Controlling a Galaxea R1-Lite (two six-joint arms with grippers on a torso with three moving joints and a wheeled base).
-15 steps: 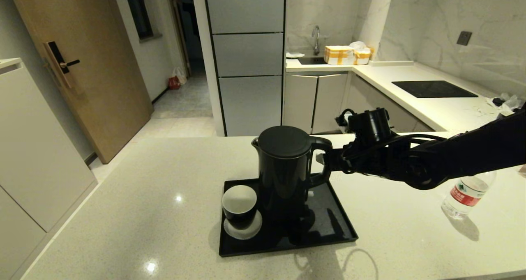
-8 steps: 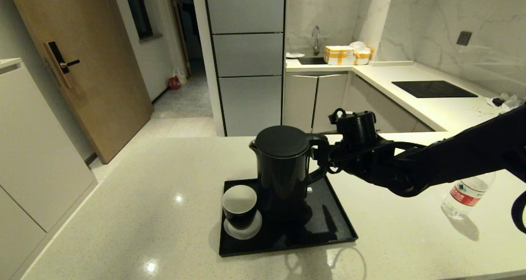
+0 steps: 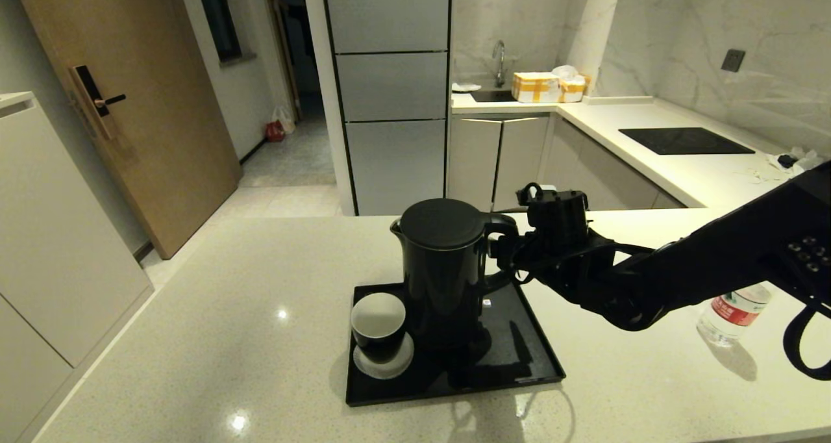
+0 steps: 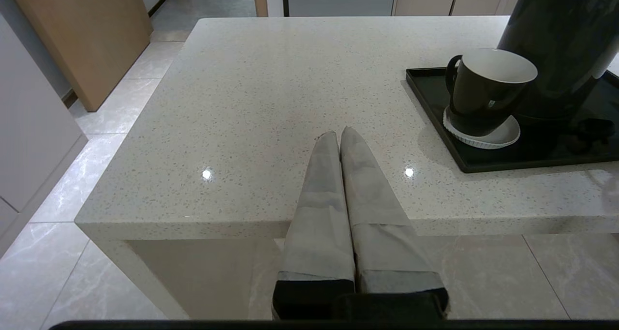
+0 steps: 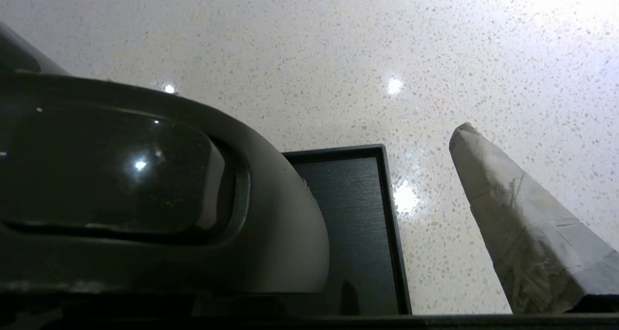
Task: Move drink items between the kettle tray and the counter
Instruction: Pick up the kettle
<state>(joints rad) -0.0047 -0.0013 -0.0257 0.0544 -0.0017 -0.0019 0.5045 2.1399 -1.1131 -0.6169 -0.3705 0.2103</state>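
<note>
My right gripper should close on the kettle's loop handle point(image 3: 502, 228) point(image 5: 278, 202): its fingers reach over the handle, one hidden behind the handle and one beside it.
The tall black kettle point(image 3: 445, 274) stands on the black kettle tray point(image 3: 532, 358), hiding the base disc. My right gripper point(image 3: 503, 254) is at its loop handle point(image 5: 271, 189), open. One taped finger point(image 5: 512, 214) stands well clear of the handle; the other is hidden behind it. The water bottle point(image 3: 733, 313) with its red-white label stands on the cream counter point(image 3: 227, 313) to the right, its cap hidden behind my right arm. My left gripper point(image 4: 338, 136) is shut and empty at the counter's near edge, left of the tray; it is out of the head view.
A black cup with a white inside point(image 3: 378, 329) sits on a white saucer at the tray's left front corner, close beside the kettle. A black cooktop panel point(image 3: 685, 141) lies on the far counter by the wall. A sink and yellow boxes point(image 3: 539, 87) are further back.
My right arm has pushed left toward the kettle, so the gripper now reaches the handle. The kettle has shifted slightly left on the tray. Bottle and cup have not moved.
</note>
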